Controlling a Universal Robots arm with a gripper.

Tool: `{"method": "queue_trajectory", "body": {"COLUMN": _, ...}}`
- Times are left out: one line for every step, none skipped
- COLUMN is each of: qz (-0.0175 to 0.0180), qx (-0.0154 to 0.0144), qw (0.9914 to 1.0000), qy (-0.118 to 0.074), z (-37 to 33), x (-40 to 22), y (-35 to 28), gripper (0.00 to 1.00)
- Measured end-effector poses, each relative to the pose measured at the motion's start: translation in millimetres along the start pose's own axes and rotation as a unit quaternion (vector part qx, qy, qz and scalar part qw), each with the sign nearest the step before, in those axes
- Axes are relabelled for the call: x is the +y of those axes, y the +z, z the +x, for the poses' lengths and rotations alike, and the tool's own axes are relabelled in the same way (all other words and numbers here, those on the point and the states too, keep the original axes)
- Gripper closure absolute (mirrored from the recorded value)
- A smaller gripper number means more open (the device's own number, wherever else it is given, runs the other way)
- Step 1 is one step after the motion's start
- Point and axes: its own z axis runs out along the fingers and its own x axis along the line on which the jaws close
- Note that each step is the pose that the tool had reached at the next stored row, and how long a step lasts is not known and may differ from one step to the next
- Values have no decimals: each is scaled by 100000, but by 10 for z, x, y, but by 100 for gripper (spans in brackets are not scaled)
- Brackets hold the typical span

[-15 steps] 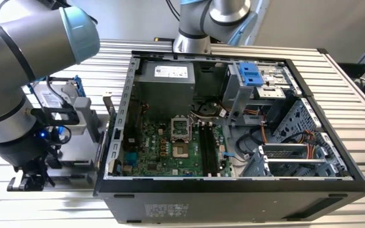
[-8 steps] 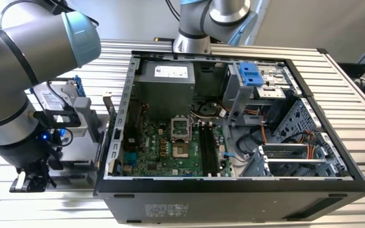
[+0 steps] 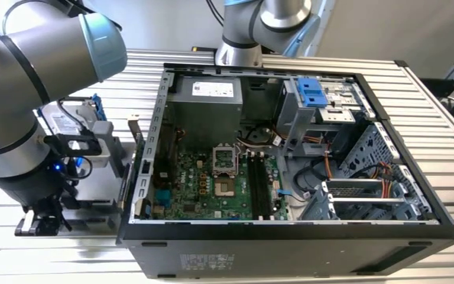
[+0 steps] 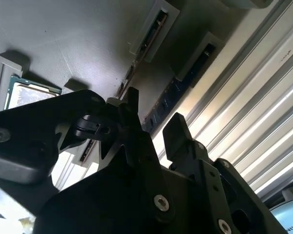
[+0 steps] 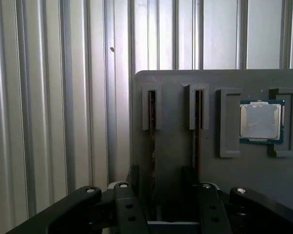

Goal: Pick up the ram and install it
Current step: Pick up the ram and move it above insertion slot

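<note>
The grey slotted post (image 5: 152,107) encloses the ram's end. My gripper grips the ram by the bare middle of its long edge (image 5: 153,170) next.
The ram (image 5: 152,146) stands on edge in a slot of a grey holder plate (image 5: 176,83), dark and thin; in the second wrist view it is the dark strip (image 4: 173,90) running toward the fingers. My gripper (image 5: 161,183) (image 4: 154,122) is open, one black finger on each side of this stick, with gaps showing. In the exterior view the gripper (image 3: 42,220) hangs low over the grey holder at that view's left, outside the computer case. The motherboard's long black slots (image 3: 257,183) lie inside the open case.
A second thin stick (image 5: 196,136) stands in the neighbouring slot, just outside one finger. A square silver chip (image 5: 261,121) rests farther along the plate. A hard drive in a blue-edged bracket (image 3: 73,118) sits behind my arm. The case wall (image 3: 144,154) and ribbed metal table (image 3: 448,118) surround this.
</note>
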Motion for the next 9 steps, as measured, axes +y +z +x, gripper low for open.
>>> {"method": "queue_trajectory", "body": {"qz": 2, "qx": 19, "qw": 100000, "qy": -1, "z": 0, "x": 0, "y": 0, "gripper": 0}}
{"method": "queue_trajectory", "body": {"qz": 4, "qx": 38, "qw": 100000, "qy": -1, "z": 0, "x": 0, "y": 0, "gripper": 0}}
{"method": "queue_trajectory", "body": {"qz": 8, "qx": 56, "qw": 100000, "qy": 2, "z": -1, "x": 0, "y": 1, "gripper": 0}}
{"method": "queue_trajectory", "body": {"qz": 3, "qx": 85, "qw": 100000, "qy": 3, "z": -1, "x": 0, "y": 0, "gripper": 0}}
{"method": "queue_trajectory", "body": {"qz": 6, "qx": 104, "qw": 100000, "qy": 4, "z": -1, "x": 0, "y": 0, "gripper": 100}}
{"method": "queue_trajectory", "body": {"qz": 7, "qx": 129, "qw": 100000, "qy": 5, "z": -1, "x": 0, "y": 0, "gripper": 100}}
{"method": "queue_trajectory", "body": {"qz": 7, "qx": 148, "qw": 100000, "qy": 6, "z": -1, "x": 0, "y": 0, "gripper": 100}}
{"method": "queue_trajectory", "body": {"qz": 6, "qx": 169, "qw": 100000, "qy": 5, "z": -1, "x": 0, "y": 0, "gripper": 100}}
{"method": "queue_trajectory", "body": {"qz": 1, "qx": 209, "qw": 100000, "qy": 4, "z": 0, "x": 0, "y": -1, "gripper": 100}}
